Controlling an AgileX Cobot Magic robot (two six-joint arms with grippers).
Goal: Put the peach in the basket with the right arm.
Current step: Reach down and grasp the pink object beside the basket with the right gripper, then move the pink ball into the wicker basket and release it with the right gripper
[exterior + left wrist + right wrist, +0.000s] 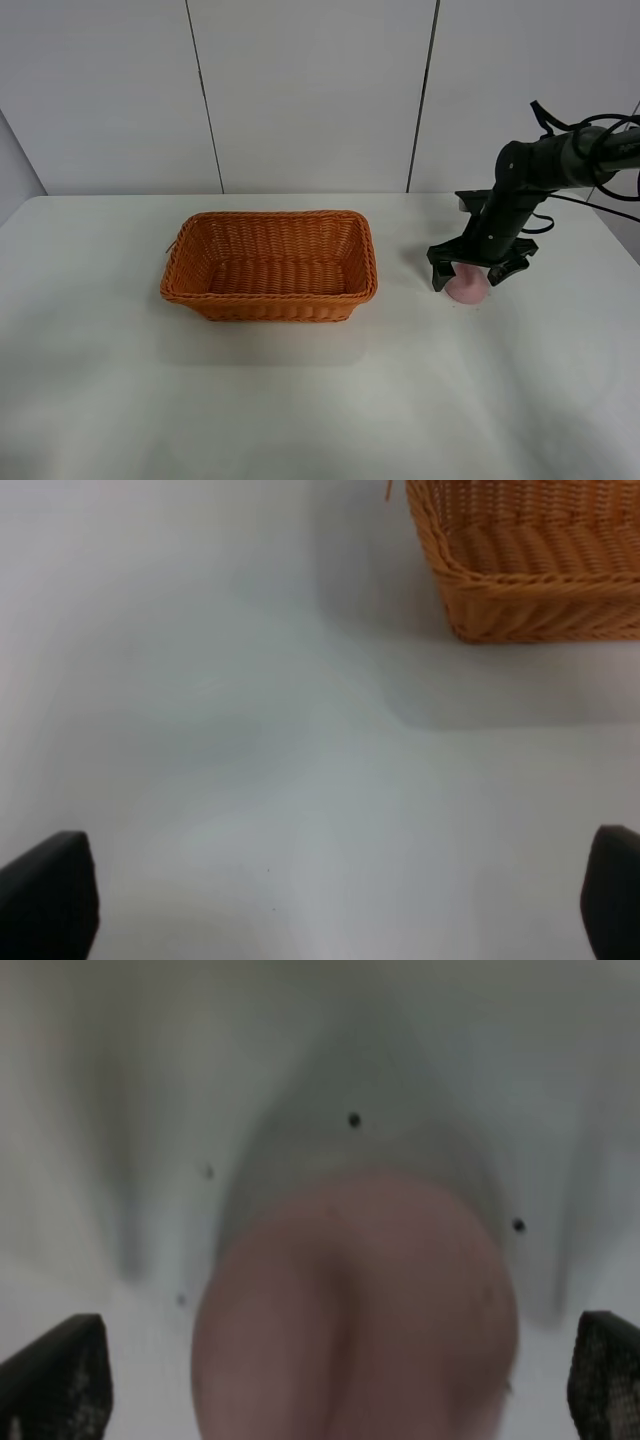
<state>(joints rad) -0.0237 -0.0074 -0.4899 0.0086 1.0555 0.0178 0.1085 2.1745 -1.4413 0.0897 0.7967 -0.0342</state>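
Observation:
The right gripper grabs the rounded sides of the pink peach (pixel 466 288) next, to put the peach in the wicker basket (pixel 268 298).
The pink peach (pixel 466 288) lies on the white table to the right of the orange-brown wicker basket (pixel 268 298). My right gripper (pixel 479 274) hangs low right over the peach, open, with a black prong on each side of it. In the right wrist view the peach (pixel 360 1310) fills the middle, blurred and very close, between the two dark fingertips (pixel 55 1375) at the frame's corners. My left gripper (pixel 340 905) is open above bare table with nothing between its fingers, and a corner of the basket (pixel 530 590) shows beyond it. The exterior view does not show the left arm.
The white table (pixel 300 400) stretches around the basket, with a pale panelled wall (pixel 310 90) behind it. The right arm's black segments and loose cables (pixel 585 140) reach in from the right edge. Nothing lies inside the basket.

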